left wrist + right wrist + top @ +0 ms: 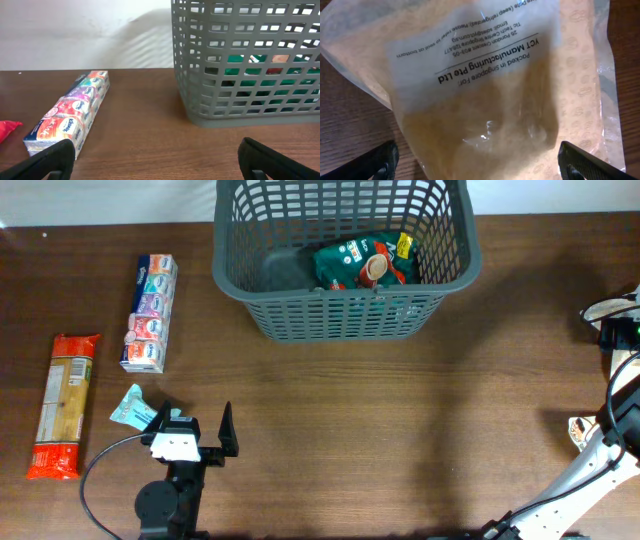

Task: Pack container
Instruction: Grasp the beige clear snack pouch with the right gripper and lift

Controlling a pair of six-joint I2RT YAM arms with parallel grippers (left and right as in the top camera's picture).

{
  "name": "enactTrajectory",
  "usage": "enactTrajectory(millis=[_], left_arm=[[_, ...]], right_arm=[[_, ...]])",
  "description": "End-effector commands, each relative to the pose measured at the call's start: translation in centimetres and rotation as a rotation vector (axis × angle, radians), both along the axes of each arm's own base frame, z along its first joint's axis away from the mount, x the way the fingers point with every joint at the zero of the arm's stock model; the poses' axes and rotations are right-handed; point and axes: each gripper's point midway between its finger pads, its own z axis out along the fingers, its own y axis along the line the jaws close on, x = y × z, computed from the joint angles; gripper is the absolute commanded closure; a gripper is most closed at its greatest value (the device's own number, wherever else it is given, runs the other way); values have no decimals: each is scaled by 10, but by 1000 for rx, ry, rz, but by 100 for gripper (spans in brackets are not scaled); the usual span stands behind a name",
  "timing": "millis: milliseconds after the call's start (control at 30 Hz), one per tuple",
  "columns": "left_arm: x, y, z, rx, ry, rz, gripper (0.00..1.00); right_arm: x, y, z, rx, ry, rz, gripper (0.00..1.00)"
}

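Observation:
My right fingers are low by the edge and at the fold of the bag's bulge (482,143), ready to close.
The dark grey slotted basket (340,315) stands at the back centre, with a green snack packet (365,262) lying inside it. In the left wrist view the basket (240,100) fills the right half. My left gripper (197,422) is open and empty near the front left, low over the wood (160,160). My right gripper (480,162) is open at the far right, its fingers wide on either side of a clear bag of tan food (495,90) lying on the table. Only a corner of that bag (578,427) shows in the overhead view.
A long multicolour tissue pack (150,313) lies left of the basket and also shows in the left wrist view (70,117). An orange pasta packet (62,405) lies at the far left. A small teal packet (133,407) lies just left of my left gripper.

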Motion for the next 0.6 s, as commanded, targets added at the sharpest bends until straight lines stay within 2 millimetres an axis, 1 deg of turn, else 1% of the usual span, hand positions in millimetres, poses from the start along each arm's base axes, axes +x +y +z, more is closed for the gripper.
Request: enactTrajectory(millis=[0,100,267,433,500,533,567], left_arm=[[0,0,-1,6,-5,-2,1],[0,0,-1,6,-5,-3,1],[0,0,-1,6,-5,-3,1],[0,0,-1,6,-5,-3,1],[0,0,-1,6,-4,-2,1],[0,0,-1,6,-5,-2,1],[0,0,-1,6,-4,-2,1]], right_arm=[[-3,1,-9,24,6,-7,3],[-4,2,-10,30,11,-9,5],[-6,5,-11,41,22,-9,3],[-6,6,-12,51,16,-6,3],[-6,7,-12,58,12,-6,6],[-6,7,-12,63,8,-6,11],[-6,7,-12,67,5,-8,18]])
